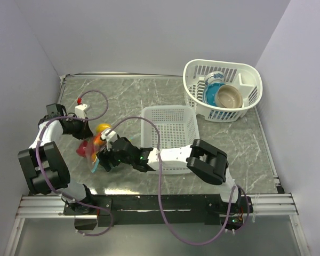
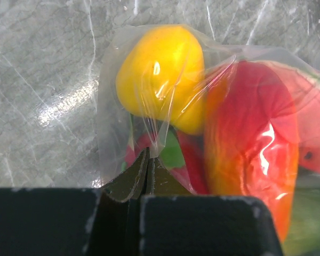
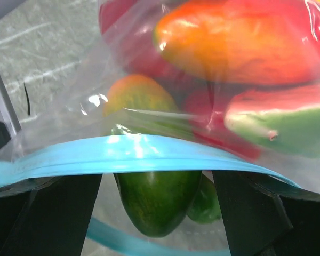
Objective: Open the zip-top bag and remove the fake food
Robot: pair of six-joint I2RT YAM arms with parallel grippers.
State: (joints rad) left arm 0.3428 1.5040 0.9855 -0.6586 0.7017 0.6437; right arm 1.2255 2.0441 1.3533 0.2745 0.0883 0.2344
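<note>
My right gripper closes on the green fruit now, since in the right wrist view the gripper's fingers are level with the fruit's sides.
The clear zip-top bag (image 1: 94, 145) lies on the table between my two grippers at the left, full of fake food. My left gripper (image 2: 148, 158) is shut on a fold of the bag's plastic (image 2: 111, 112), next to a yellow fruit (image 2: 160, 74) and a red-orange one (image 2: 250, 138). My right gripper (image 3: 157, 213) is open at the bag's mouth, its fingers (image 3: 58, 213) on either side of a green fruit (image 3: 157, 200). The teal-blue zip strip (image 3: 138, 154) runs across above that fruit. More red, orange and green pieces (image 3: 240, 42) lie deeper in the bag.
A white slotted rectangular basket (image 1: 149, 113) stands just right of the bag, under my right arm. An oval white basket (image 1: 224, 65) at the back right holds a blue bowl (image 1: 212, 95) and a tan bowl (image 1: 230, 97). Walls close in the left, back and right.
</note>
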